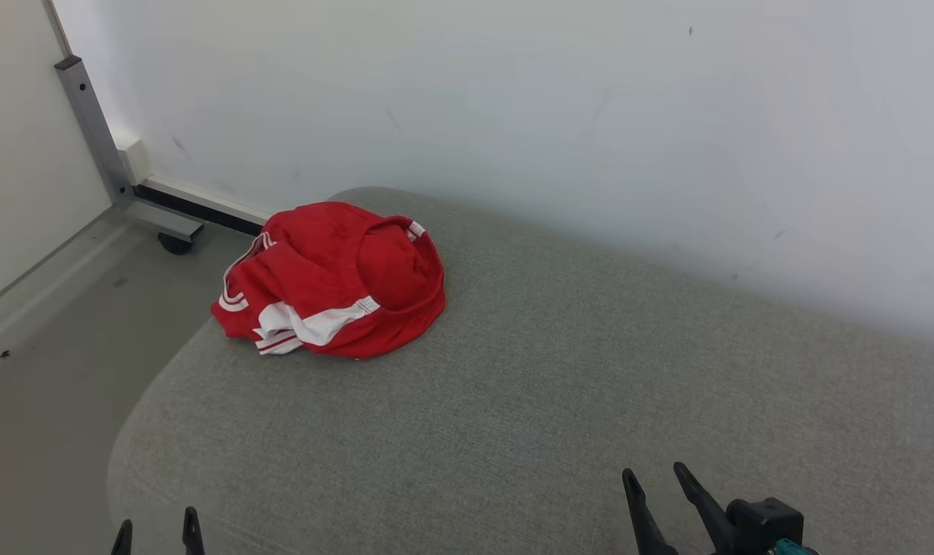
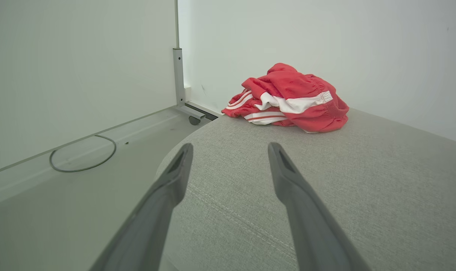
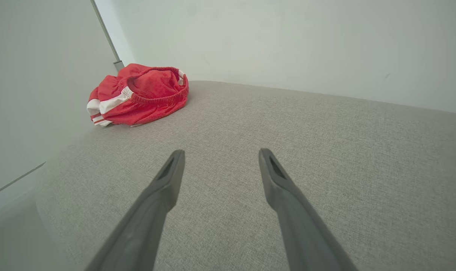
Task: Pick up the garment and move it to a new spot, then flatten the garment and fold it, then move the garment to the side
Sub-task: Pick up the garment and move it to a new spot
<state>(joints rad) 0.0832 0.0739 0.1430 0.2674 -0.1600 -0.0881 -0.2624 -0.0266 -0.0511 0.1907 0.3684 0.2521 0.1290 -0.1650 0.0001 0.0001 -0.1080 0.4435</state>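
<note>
My left gripper will pick up the garment by its waistband edge (image 1: 369, 304) next. The gathered waistband sticks up from the loose heap.
The garment (image 1: 332, 281) is a crumpled heap of red shorts with white side stripes, lying at the far left corner of a grey upholstered surface (image 1: 559, 370). From the left wrist the garment (image 2: 288, 99) sits ahead and slightly right; from the right wrist the garment (image 3: 137, 94) sits far ahead to the left. My left gripper (image 1: 157, 528) is at the near left edge, open and empty, well short of the garment. Over the near right part my right gripper (image 1: 656, 482) also stands open with nothing in it. Both pairs of fingers (image 2: 230, 148) (image 3: 218, 154) are spread wide.
A white wall (image 1: 590, 100) runs along the far side of the cushion. On the left is a grey floor (image 1: 58, 347) with a metal post on a caster (image 1: 176, 243) and a thin cable loop (image 2: 83, 154). The cushion's rounded left edge drops to the floor.
</note>
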